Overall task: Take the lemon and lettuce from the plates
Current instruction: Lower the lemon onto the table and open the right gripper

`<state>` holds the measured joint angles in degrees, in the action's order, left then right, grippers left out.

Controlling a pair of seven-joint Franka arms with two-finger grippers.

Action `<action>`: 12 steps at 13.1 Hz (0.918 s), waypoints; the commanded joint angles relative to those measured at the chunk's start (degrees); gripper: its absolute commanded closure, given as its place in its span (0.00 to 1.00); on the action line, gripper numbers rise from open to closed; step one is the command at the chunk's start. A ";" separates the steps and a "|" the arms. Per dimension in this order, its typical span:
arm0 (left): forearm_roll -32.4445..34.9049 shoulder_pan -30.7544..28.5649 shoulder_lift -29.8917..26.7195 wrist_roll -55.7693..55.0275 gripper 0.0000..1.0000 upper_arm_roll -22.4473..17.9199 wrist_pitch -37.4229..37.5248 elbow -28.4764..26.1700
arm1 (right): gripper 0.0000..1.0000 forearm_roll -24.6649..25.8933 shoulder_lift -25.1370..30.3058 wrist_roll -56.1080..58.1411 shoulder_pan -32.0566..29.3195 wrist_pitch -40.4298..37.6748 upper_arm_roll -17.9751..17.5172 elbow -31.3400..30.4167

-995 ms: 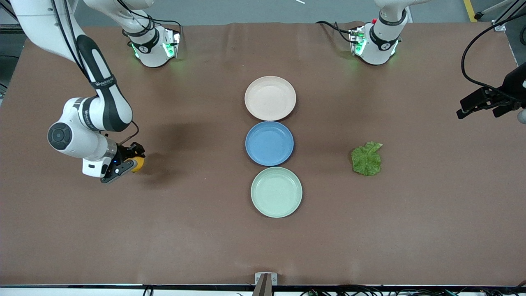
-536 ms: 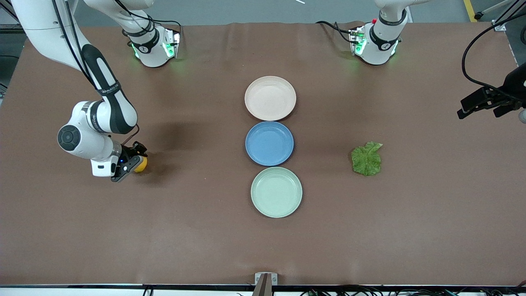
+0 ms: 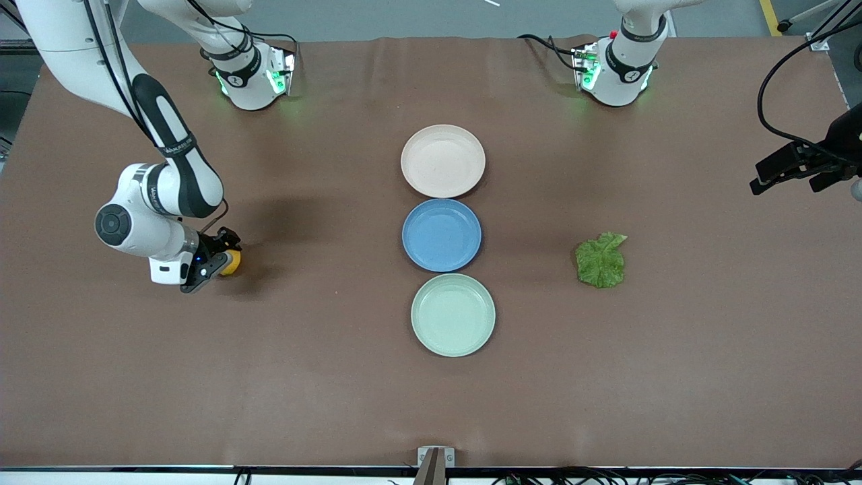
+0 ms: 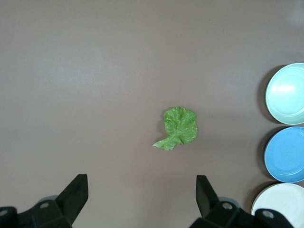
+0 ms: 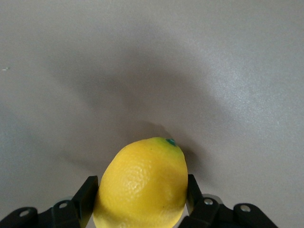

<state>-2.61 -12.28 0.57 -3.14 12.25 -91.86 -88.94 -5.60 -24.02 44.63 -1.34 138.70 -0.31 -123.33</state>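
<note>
The lemon (image 3: 233, 261) (image 5: 142, 185) is low over its shadow on the tabletop and would rest there, so I should open my right gripper.
The yellow lemon (image 3: 233, 261) (image 5: 142, 185) sits between the fingers of my right gripper (image 3: 219, 260) (image 5: 142, 197), which is shut on it low over bare table at the right arm's end. I cannot tell whether the lemon touches the cloth. The green lettuce (image 3: 601, 260) (image 4: 179, 127) lies flat on the table toward the left arm's end, beside the row of plates. The beige-pink plate (image 3: 442, 161) (image 4: 280, 204) and the mint plate (image 3: 452, 314) (image 4: 287, 93) hold nothing. My left gripper (image 3: 788, 178) (image 4: 142, 194) hangs open and high over the table's edge at the left arm's end.
A blue plate (image 3: 441, 235) (image 4: 286, 154) with nothing on it lies between the two other plates, in one row across the middle of the brown cloth. A small metal bracket (image 3: 435, 457) sits at the table's edge nearest the camera.
My right gripper has shifted a little toward the plates and lower to the table, with the lemon still in it. The left arm, lettuce and plates have not moved.
</note>
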 commanded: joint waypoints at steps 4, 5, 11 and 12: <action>0.76 4.17 0.66 0.59 0.00 -2.91 1.51 1.58 | 0.00 -0.11 0.90 -3.57 -1.56 0.00 -0.66 -1.48; 0.67 7.93 0.66 0.76 0.00 -6.94 1.51 1.58 | 0.00 -0.11 1.34 -6.02 -1.56 -1.92 -0.75 -0.26; 0.50 19.05 0.48 0.94 0.00 -18.75 1.51 1.67 | 0.00 0.85 5.47 -19.22 -2.52 -31.61 -0.05 19.50; 0.41 18.70 0.31 1.29 0.00 -18.67 1.51 1.75 | 0.00 1.12 5.56 -20.36 -2.52 -34.69 0.13 22.05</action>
<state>-2.61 6.04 0.60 -3.14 -5.58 -91.71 -88.84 -5.39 -18.03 26.58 -2.42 108.74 0.22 -105.54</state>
